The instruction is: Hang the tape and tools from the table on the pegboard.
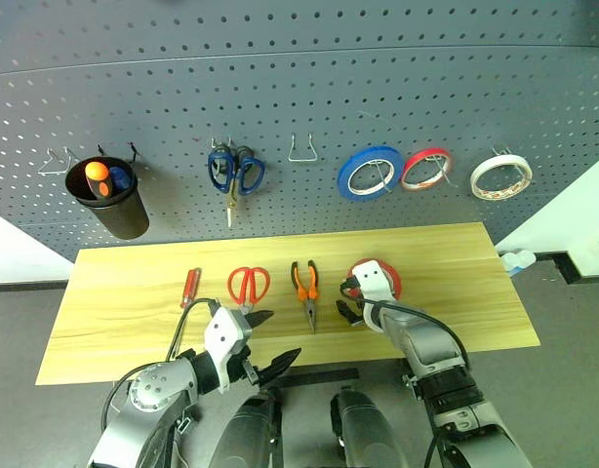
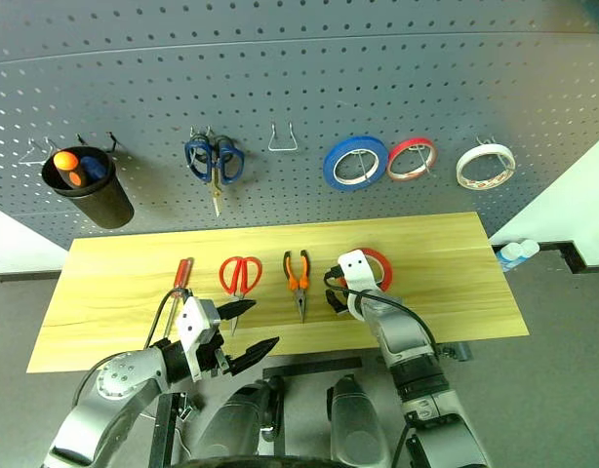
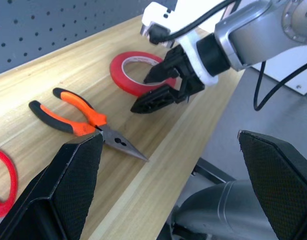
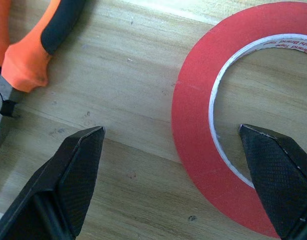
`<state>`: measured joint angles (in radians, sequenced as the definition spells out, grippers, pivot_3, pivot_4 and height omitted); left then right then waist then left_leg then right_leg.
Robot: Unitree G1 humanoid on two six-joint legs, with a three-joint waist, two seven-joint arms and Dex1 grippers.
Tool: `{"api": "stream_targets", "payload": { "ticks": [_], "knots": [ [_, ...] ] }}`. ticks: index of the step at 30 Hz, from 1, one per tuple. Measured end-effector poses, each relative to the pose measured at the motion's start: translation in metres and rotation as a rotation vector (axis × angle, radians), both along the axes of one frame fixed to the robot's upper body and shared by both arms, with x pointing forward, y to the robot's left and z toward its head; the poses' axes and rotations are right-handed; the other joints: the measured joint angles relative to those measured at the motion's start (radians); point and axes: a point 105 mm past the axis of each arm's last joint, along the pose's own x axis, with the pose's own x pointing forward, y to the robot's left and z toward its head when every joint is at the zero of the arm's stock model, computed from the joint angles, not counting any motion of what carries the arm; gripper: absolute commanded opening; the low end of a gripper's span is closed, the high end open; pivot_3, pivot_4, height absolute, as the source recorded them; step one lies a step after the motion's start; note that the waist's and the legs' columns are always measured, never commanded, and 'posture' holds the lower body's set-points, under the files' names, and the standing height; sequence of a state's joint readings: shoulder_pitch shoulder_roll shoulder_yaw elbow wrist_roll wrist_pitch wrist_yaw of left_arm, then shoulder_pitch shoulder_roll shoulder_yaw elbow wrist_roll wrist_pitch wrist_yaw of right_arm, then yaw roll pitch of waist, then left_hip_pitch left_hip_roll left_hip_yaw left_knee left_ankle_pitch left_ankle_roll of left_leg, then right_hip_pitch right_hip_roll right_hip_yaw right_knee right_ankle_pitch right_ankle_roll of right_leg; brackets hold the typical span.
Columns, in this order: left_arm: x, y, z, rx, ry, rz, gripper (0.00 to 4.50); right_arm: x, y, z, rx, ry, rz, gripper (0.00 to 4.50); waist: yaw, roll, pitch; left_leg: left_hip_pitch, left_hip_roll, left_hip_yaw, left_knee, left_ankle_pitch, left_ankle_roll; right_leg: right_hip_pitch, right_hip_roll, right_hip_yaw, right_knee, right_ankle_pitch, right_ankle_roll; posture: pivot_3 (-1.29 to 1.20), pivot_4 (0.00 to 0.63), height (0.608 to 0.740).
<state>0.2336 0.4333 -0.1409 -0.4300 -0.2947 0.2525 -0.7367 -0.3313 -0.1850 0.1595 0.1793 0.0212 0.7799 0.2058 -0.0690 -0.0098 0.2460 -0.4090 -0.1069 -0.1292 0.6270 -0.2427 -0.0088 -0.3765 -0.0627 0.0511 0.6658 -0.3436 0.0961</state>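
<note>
My right gripper's fingers straddle the red tape's rim [image 4: 192, 127], one inside the tape's open centre, so my right gripper closes on that rim next.
On the light wood table [image 1: 134, 322] lie, from left to right, a slim red-handled screwdriver [image 1: 189, 287], red-handled scissors [image 1: 248, 285], orange-and-black pliers [image 1: 303, 284] and a flat red tape roll [image 4: 193, 130]. My right gripper [image 1: 350, 302] is open and tilted down over the tape's near-left rim. One finger [image 4: 276, 175] stands over the roll's open centre, the other [image 4: 76, 175] outside it. My left gripper [image 1: 280, 336] is open with nothing in it, at the table's front edge near the scissors and pliers. The grey pegboard [image 1: 299, 88] rises behind the table.
Hanging on the pegboard are a black cup [image 1: 109, 200], blue-handled scissors [image 1: 234, 171], a bare hook [image 1: 301, 149], a blue roll [image 1: 368, 173], a red roll [image 1: 425, 168] and a whitish roll [image 1: 500, 176]. Bare wood lies at the table's left end.
</note>
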Motion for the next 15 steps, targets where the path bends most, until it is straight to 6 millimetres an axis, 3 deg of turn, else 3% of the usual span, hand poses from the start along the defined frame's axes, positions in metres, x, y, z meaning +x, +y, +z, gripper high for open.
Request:
{"api": "stream_targets", "payload": {
  "ticks": [6,10,15],
  "knots": [
    [-0.0035,0.0046,0.0008,-0.007,0.005,0.034,4.50,-0.0006,0.0016,-0.0004,-0.011,-0.001,0.011,4.48,0.000,-0.005,0.006,0.000,0.000,0.000,0.000,0.000,0.000,0.000,0.000,0.000,-0.001,0.000,0.000,-0.05,0.322,0.717],
    [-0.0075,0.0081,-0.0040,0.004,0.025,0.044,4.50,-0.0003,0.0000,-0.0005,-0.015,-0.002,0.008,3.65,0.001,-0.005,0.008,0.000,0.000,0.000,0.000,0.000,0.000,-0.002,0.000,0.000,-0.001,0.000,0.000,-0.05,0.323,0.717],
    [-0.0058,0.0084,-0.0029,0.005,0.018,0.059,4.50,0.0013,-0.0006,0.0013,-0.008,-0.011,0.007,1.99,0.001,-0.005,0.009,0.000,0.000,0.000,-0.001,0.000,0.000,-0.002,-0.001,0.000,-0.001,0.000,0.000,-0.05,0.319,0.717]
  ]
}}
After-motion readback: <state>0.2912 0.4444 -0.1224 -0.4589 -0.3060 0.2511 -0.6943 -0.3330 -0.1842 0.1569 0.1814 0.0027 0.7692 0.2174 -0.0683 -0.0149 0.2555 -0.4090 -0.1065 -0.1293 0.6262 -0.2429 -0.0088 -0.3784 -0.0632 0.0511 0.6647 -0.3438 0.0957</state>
